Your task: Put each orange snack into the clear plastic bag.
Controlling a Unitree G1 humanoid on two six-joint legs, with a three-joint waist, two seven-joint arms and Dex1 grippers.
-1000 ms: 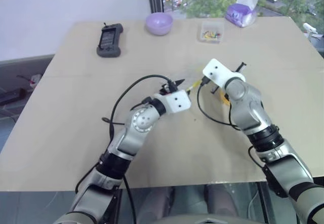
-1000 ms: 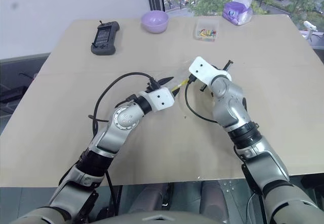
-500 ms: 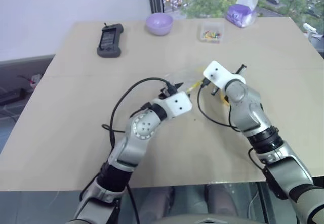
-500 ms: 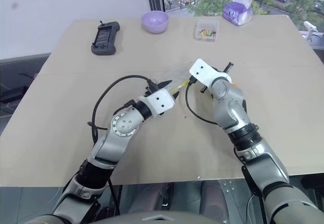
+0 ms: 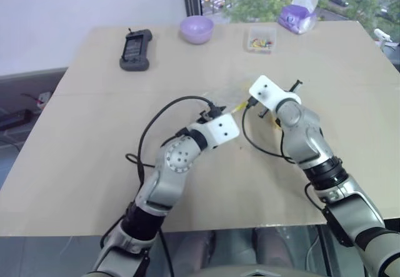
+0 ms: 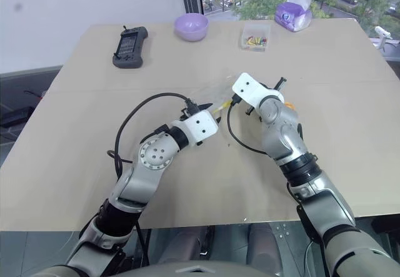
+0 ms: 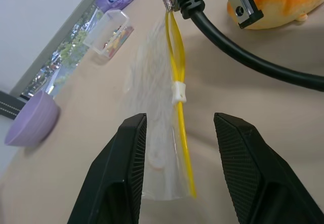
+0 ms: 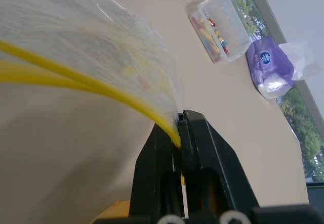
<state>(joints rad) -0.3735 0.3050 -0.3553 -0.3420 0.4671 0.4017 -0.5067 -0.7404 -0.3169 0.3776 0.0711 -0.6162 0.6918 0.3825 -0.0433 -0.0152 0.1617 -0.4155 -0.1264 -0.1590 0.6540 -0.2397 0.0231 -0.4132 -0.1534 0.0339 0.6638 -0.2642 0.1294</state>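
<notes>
My left gripper should next grip the loose end of the bag's yellow zip, which stands up as an edge while the clear film hangs slack.
The clear plastic bag hangs just above the table between my two grippers, its yellow zip strip running along one edge. My right gripper is shut on the end of that zip strip. Facing it, my left gripper is open, and the bag's free end with the strip lies between its fingers without being touched. The orange snack, a round orange-yellow bun, rests on the table close behind my right wrist; a sliver of it shows beside the right arm.
Along the table's far edge stand a black handheld device, a purple bowl, a small clear box of colourful bits and a purple-white tissue pack. Bare tabletop lies to the left and in front.
My left wrist has turned a little and its forearm has swung, while the open fingers stay at the bag. The right gripper has kept still, holding the zip strip.
</notes>
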